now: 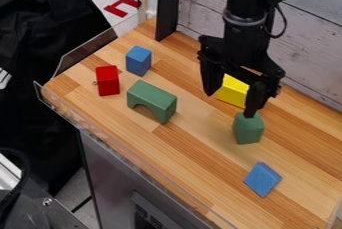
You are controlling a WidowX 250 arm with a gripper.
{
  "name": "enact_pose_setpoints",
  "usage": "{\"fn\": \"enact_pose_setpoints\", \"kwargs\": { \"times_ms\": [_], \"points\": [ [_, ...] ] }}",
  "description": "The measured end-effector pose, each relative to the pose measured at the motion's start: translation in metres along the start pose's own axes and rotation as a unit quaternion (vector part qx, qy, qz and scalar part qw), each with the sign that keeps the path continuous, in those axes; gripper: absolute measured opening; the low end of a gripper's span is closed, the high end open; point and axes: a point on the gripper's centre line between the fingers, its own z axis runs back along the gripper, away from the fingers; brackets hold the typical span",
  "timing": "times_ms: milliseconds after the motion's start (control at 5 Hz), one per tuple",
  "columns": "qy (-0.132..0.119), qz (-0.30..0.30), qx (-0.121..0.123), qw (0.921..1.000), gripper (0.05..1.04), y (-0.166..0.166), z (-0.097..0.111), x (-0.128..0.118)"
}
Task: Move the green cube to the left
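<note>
Next, the gripper picks up the cube by its opposite upright sides to shift the green cube [248, 129] across the table.
The black gripper [232, 99] hangs over the right half of the wooden table, its two fingers spread wide apart. The green cube [248, 129] stands on the table below the right-hand finger, whose tip overlaps the cube's top edge in the view; whether they touch I cannot tell. A yellow block [233, 91] is seen between the fingers, partly hidden by the gripper.
Left of the gripper are a green arch block [152, 98], a blue block [138, 61] and a red block [107, 80]. A blue wedge [262, 178] lies nearer the front right. A clear rim edges the wooden table [194, 145]; a wall stands behind.
</note>
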Motion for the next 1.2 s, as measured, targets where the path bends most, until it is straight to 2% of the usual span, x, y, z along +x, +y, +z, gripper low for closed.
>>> {"fn": "enact_pose_setpoints", "kwargs": {
  "times_ms": [200,600,1000,1200],
  "points": [
    [-0.006,-0.022,-0.006,0.9997,1.001,-0.005,-0.002,0.001],
    [0.01,-0.075,-0.01,0.9971,1.001,-0.008,-0.012,-0.002],
    [0.006,-0.152,-0.039,0.9876,1.001,-0.013,-0.019,0.0],
    [0.018,-0.16,-0.044,0.986,1.001,-0.013,-0.027,-0.002]
  ]
}}
